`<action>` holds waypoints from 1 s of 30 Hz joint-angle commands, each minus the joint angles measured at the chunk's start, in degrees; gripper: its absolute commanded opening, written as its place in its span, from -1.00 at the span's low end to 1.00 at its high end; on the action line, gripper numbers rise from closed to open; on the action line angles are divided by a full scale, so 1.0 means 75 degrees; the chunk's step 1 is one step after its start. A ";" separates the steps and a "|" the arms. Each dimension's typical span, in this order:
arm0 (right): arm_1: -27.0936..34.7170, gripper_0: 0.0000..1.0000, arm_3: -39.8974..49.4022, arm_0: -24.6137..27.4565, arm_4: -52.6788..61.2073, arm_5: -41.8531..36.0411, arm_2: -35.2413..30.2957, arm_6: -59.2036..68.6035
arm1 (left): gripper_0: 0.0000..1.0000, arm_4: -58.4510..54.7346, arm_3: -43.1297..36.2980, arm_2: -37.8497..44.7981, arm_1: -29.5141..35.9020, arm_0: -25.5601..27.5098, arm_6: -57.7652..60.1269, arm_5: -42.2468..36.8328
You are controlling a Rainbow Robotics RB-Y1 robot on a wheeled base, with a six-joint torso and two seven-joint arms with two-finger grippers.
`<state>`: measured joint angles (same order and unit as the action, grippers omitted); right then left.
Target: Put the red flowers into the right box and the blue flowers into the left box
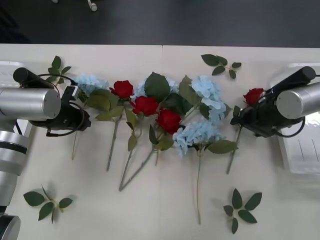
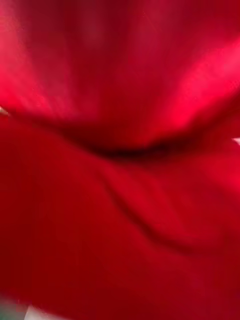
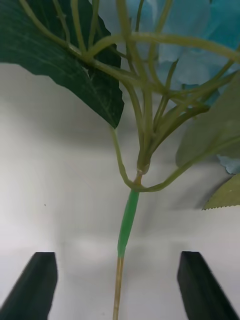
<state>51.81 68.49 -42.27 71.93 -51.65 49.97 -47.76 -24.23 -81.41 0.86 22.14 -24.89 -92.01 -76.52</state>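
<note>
Delicate blue petals spread out above a slim green stem. My left gripper grabs the blue flower by its bare stem [image 1: 75,145] next.
Three red flowers [image 1: 145,105] lie in the middle of the table among the blue flowers [image 1: 207,92]. A fourth red rose [image 1: 253,95] lies at the right, and my right gripper [image 1: 243,118] sits right at its stem just below the bloom. Its red petals [image 2: 120,150] are pressed close to the right wrist camera. My left gripper [image 1: 80,109] is low over the leftmost blue flower [image 1: 91,82]. It is open, with black fingers [image 3: 35,280] on either side of the green stem [image 3: 127,225]. The right box [image 1: 300,150] and the left box [image 1: 7,67] sit at the table's side edges.
Loose green leaf sprigs lie at the back right [image 1: 220,65], back left [image 1: 57,67], front left [image 1: 47,202] and front right [image 1: 242,207]. Long stems [image 1: 198,185] stretch toward the front edge. A dark floor runs behind the table.
</note>
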 commanded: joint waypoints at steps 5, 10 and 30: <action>-0.1131 1.00 -0.0800 -0.0258 -0.0333 0.0313 0.1118 0.0158 | -1.00 0.0055 -0.0056 -0.0010 -0.0151 -0.0138 0.0139 0.0113; -0.1365 -0.52 -0.1023 -0.0399 -0.0439 0.0196 0.1317 0.0076 | -1.00 0.0031 -0.0056 -0.0021 -0.0151 -0.0138 0.0115 0.0113; -0.1049 -1.00 -0.0003 -0.0457 -0.0790 -0.0695 0.1036 -0.0018 | -1.00 -0.1070 -0.3782 0.2486 -0.0139 0.1069 0.0186 -0.1645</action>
<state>48.55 63.04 -50.02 65.29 -54.97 57.02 -47.77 -31.31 -105.10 17.64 20.68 -18.40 -92.01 -87.52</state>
